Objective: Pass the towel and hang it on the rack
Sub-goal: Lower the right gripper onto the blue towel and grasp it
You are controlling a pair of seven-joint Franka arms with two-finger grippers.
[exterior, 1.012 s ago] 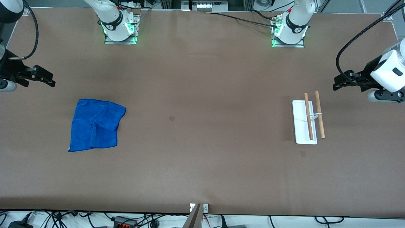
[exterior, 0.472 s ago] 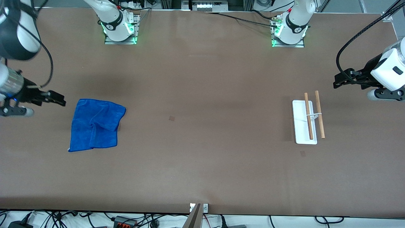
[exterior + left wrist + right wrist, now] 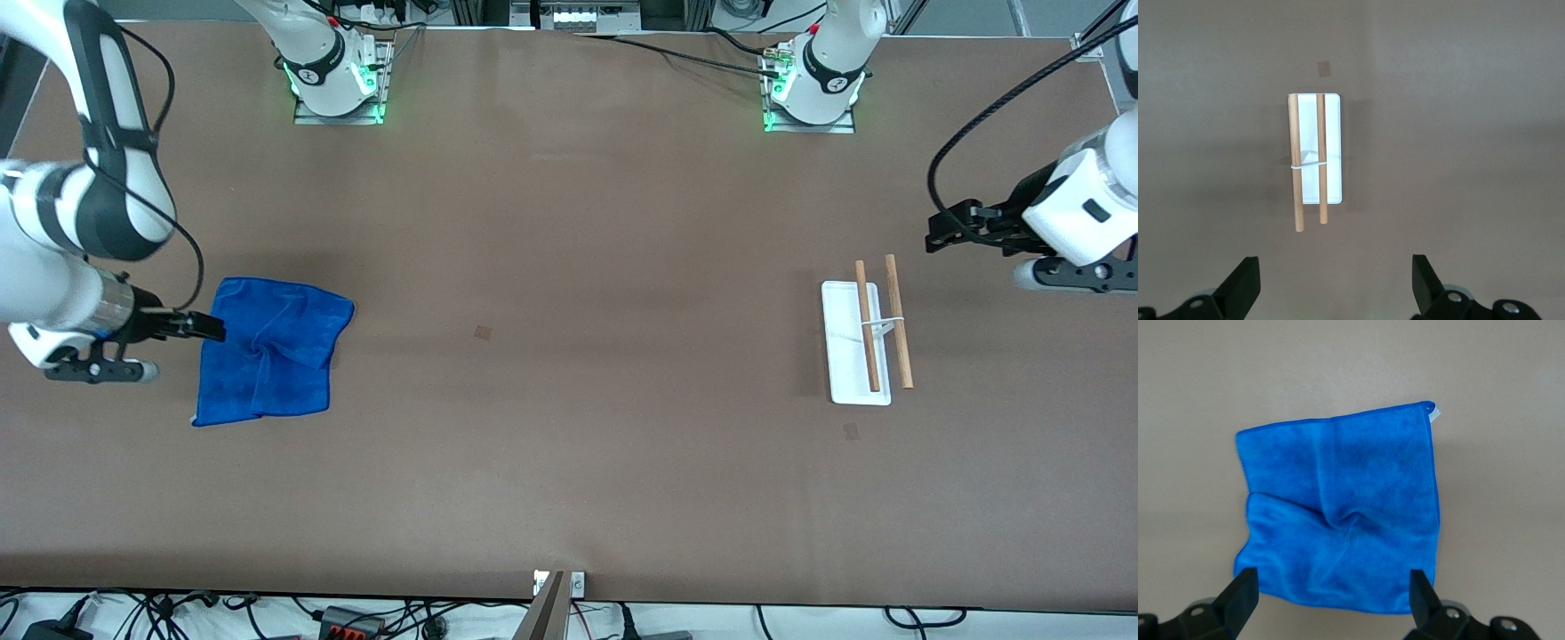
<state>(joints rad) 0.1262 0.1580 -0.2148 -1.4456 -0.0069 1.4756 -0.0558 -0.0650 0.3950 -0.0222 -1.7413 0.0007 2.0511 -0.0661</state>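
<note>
My right gripper grabs the blue towel (image 3: 1335,607) by its creased middle next, to pass it and hang it on the rack.
A blue towel (image 3: 271,349) lies crumpled flat on the brown table toward the right arm's end; it fills the right wrist view (image 3: 1338,513). My right gripper (image 3: 212,327) is open and empty over the towel's edge, its fingers (image 3: 1243,588) spread across that edge. The rack (image 3: 861,342), a white base with two wooden rods, stands toward the left arm's end and also shows in the left wrist view (image 3: 1315,157). My left gripper (image 3: 944,233) is open and empty, over bare table beside the rack, and the left wrist view (image 3: 1336,279) shows it apart from the rod ends.
The two arm bases (image 3: 338,84) (image 3: 813,89) stand at the table's back edge. Small dark patches mark the table (image 3: 483,332) (image 3: 851,431). Cables run along the table's front edge (image 3: 356,618).
My right gripper has swung in from the table's end, nearer the front camera, to the towel's edge. My left gripper has shifted slightly toward the table's middle.
</note>
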